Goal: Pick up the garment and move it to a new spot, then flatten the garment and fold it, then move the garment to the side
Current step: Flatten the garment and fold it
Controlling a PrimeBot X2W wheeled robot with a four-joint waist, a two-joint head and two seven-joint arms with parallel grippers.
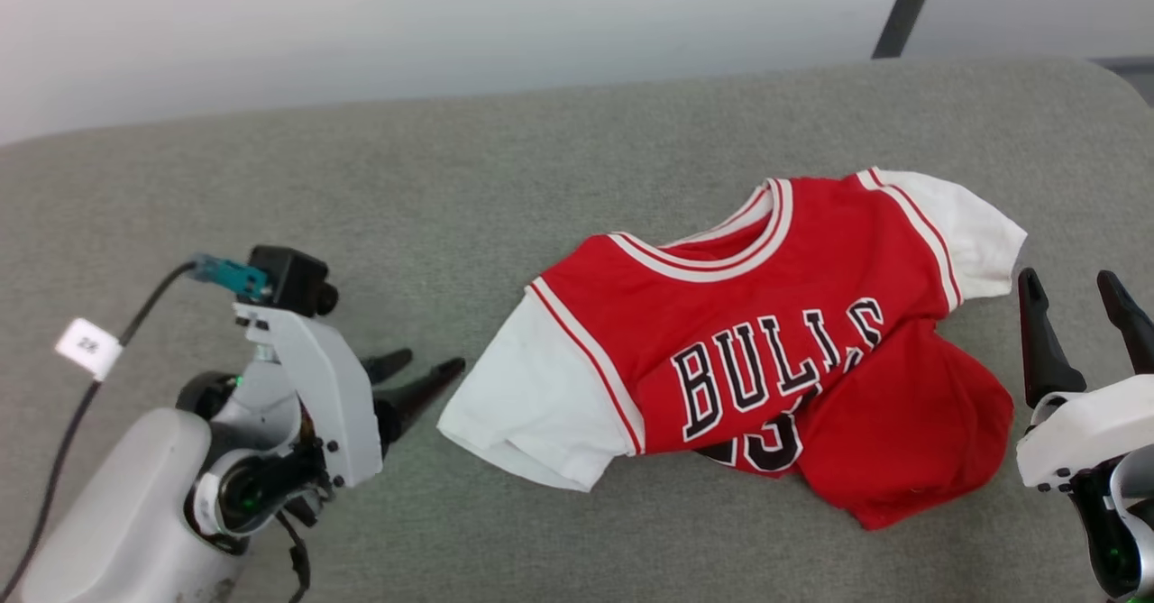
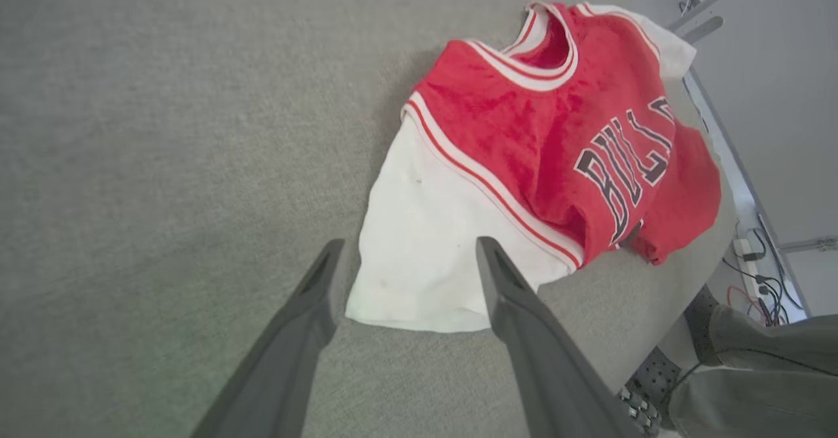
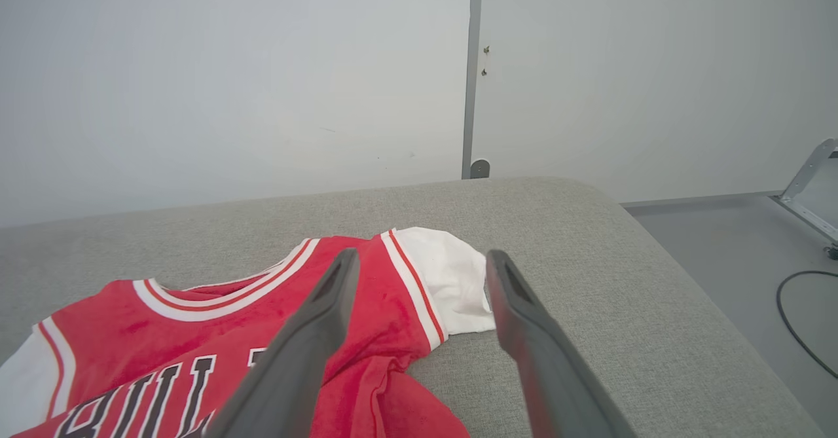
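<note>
The broad white sleeve is spread out flat on the tabletop. I need to pinch the garment by that sleeve's loose hem edge with my left gripper next.
The garment is a red jersey with white sleeves, striped trim and black-and-white "BULLS" lettering, lying rumpled on the grey table, its lower part bunched to the right. My left gripper is open just left of the white left sleeve, its fingers pointing at it and apart from the cloth. In the left wrist view the left gripper frames that sleeve's hem. My right gripper stands open right of the jersey, beside the other white sleeve. In the right wrist view the right gripper holds nothing.
The grey fabric-covered table stretches wide to the left and behind the jersey. A white wall stands behind it with a dark post. The table's right edge drops to a floor with cables. A dark shoe and trouser leg are near that edge.
</note>
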